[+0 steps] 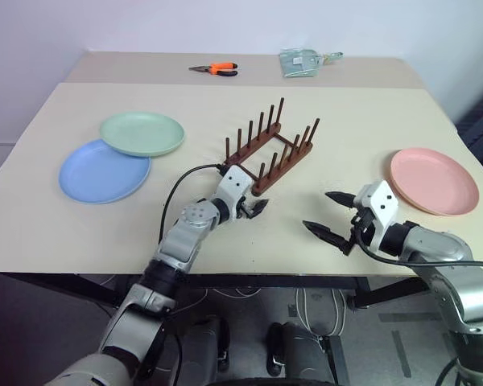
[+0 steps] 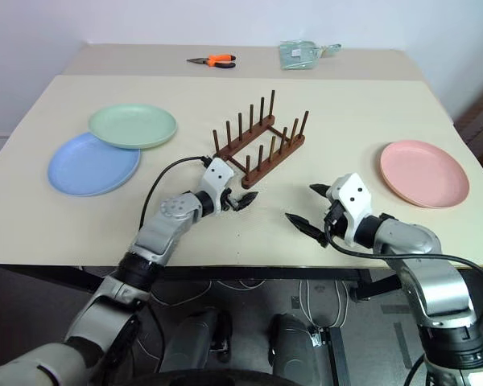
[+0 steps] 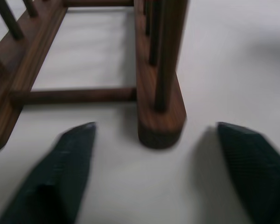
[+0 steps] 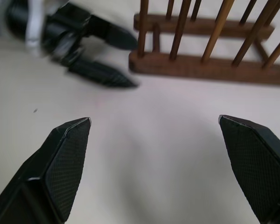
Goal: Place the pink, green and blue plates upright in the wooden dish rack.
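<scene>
The pink plate should stand upright in the wooden dish rack (image 1: 270,151), so my right gripper next needs to grab the plate by its rim (image 1: 435,213).
The dark wooden dish rack (image 1: 270,151) stands slantwise mid-table with nothing between its pegs. At far left the blue plate (image 1: 97,173) lies flat, and the green plate (image 1: 142,133) rests partly over its far rim. The pink plate (image 1: 433,181) lies flat at the right. My left gripper (image 1: 258,209) is at the rack's near end. In the left wrist view its fingers (image 3: 72,163) stand open on either side of one rail's end (image 3: 158,121) without touching it. My right gripper (image 1: 330,215) hangs open over bare table between the rack and the pink plate, holding nothing.
Orange-handled pliers (image 1: 216,69) and a pale green packet (image 1: 302,61) lie on the far table section. The right wrist view looks across bare tabletop to the left gripper (image 4: 102,56) and the rack (image 4: 200,65). The table's front edge (image 1: 249,272) runs just below both grippers.
</scene>
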Action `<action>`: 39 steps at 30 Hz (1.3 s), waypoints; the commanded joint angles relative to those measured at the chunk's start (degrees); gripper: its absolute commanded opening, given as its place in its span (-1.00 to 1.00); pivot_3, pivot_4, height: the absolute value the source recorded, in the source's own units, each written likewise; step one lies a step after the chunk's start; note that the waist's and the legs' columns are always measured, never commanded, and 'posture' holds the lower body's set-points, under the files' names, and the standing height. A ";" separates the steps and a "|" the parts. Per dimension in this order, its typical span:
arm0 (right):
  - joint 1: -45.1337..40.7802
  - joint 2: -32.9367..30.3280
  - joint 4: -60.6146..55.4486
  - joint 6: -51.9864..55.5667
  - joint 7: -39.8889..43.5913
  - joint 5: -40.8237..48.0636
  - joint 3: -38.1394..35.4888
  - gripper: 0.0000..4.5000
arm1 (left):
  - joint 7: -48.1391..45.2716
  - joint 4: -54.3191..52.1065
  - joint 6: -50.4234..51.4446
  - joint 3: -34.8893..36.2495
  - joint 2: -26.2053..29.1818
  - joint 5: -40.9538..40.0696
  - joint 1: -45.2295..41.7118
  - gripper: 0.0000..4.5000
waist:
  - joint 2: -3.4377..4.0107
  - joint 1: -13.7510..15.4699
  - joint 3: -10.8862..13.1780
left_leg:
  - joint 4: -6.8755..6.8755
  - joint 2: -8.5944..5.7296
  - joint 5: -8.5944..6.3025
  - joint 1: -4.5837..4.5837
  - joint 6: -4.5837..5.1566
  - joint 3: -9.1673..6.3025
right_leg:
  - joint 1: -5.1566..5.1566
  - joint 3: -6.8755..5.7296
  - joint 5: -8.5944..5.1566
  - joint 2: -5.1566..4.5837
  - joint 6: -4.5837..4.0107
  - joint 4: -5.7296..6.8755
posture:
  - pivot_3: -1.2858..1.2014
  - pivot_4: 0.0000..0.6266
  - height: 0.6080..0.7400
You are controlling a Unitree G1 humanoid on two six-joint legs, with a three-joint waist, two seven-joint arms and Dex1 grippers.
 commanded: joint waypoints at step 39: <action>-11.25 1.47 19.72 -5.58 -6.19 -19.44 10.32 -0.93 | -10.08 -25.22 12.91 -8.73 15.26 5.51 11.30 -0.11 | 0.24 -1.43 -0.11 | 0.08 -0.01 -0.06 0.00 0.00 -0.03 | 0.02 0.08 0.00 -0.06 0.00 0.00 | 0.03 -0.52 1.00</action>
